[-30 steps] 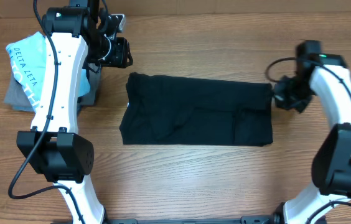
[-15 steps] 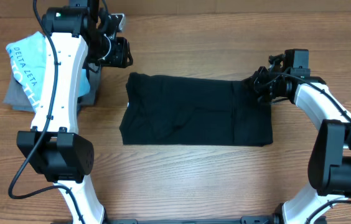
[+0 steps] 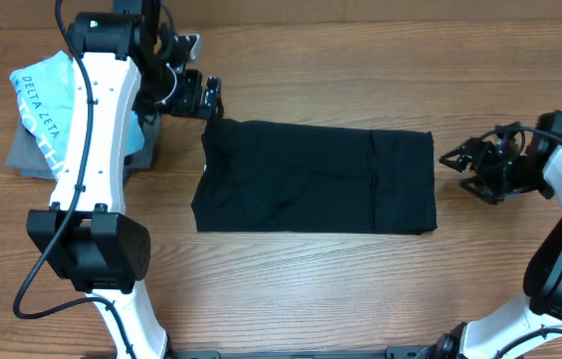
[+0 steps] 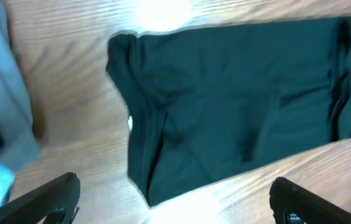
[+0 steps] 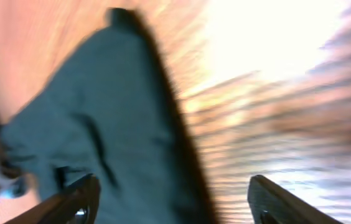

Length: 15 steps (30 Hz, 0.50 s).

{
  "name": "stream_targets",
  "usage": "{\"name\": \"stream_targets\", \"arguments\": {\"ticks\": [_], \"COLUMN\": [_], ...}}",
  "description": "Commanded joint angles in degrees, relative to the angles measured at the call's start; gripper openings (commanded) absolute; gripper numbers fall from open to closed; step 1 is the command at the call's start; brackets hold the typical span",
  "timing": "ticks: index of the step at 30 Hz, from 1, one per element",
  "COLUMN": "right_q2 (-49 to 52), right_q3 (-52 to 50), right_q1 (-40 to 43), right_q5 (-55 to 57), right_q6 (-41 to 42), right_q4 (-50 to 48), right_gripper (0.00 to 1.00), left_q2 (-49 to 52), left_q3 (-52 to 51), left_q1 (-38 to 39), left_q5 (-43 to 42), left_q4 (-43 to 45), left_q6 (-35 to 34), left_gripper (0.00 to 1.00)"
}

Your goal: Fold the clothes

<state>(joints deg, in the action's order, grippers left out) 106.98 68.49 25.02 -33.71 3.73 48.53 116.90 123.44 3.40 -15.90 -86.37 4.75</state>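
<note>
I need to fold one end of the black garment inward, so next I should grab the garment with my right gripper by the middle of its short end edge (image 3: 432, 182) (image 5: 178, 129) nearest that gripper.
The clothes (image 3: 316, 179), one black garment, lie flat on the wood table as a long folded rectangle. My left gripper (image 3: 211, 100) hovers open well above the garment's far left corner, holding nothing. The left wrist view looks down on the garment (image 4: 238, 93) and a small white label (image 4: 129, 123) at its left fold, with my left gripper (image 4: 172, 202) spread wide above the far left corner. My right gripper (image 3: 460, 172) stands open just off the garment's right edge. In the blurred right wrist view the cloth (image 5: 101, 137) fills the left, and my right gripper (image 5: 172, 199) is empty.
A light blue shirt with white lettering (image 3: 37, 110) lies on grey folded garments (image 3: 24, 160) at the far left, behind the left arm. The same pile shows at the left edge (image 4: 1, 112) of the left wrist view. Bare wood table (image 3: 311, 289) surrounds the garment.
My right gripper was shut over the garment's right end; it has opened and drawn back to the right. My left gripper has opened wide and shifted slightly towards the garment's corner.
</note>
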Motion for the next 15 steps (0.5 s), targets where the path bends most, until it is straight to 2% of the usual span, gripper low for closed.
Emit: {"name": "stream_targets", "arguments": {"ticks": [1,4,6,8,15], "right_q2": [-0.22,0.31,0.68,0.74,0.74], "right_q3": [-2.54,-5.09,-6.60,-7.54,-8.44], "right_q1": [-1.95,-3.32,-4.57,-5.55,-9.42], "right_q5": [4.35,4.09,2.47,0.50,-3.67], "right_q6": [-4.22,-4.17,-4.17,-4.22,-7.43], "right_q4": [0.20,-2.14,-4.02,-5.40,-8.70], "right_gripper": [0.81,0.80,0.70,0.66,0.58], "left_q2": [-2.32,-5.84,-9.05,-12.85,-23.74], "left_q3": [1.29,1.29,1.29,1.29,1.29], "left_q1": [-0.02,-0.13,-0.26,-0.50,-0.90], "left_q5": [5.25,10.43,14.05,17.29,21.03], "left_q4": [-4.66,-9.03,-10.36,-10.45,-10.45], "left_q6": [1.46,-2.27,-5.01,-7.63,-8.15], "left_gripper": [1.00,1.00,1.00,1.00,1.00]}}
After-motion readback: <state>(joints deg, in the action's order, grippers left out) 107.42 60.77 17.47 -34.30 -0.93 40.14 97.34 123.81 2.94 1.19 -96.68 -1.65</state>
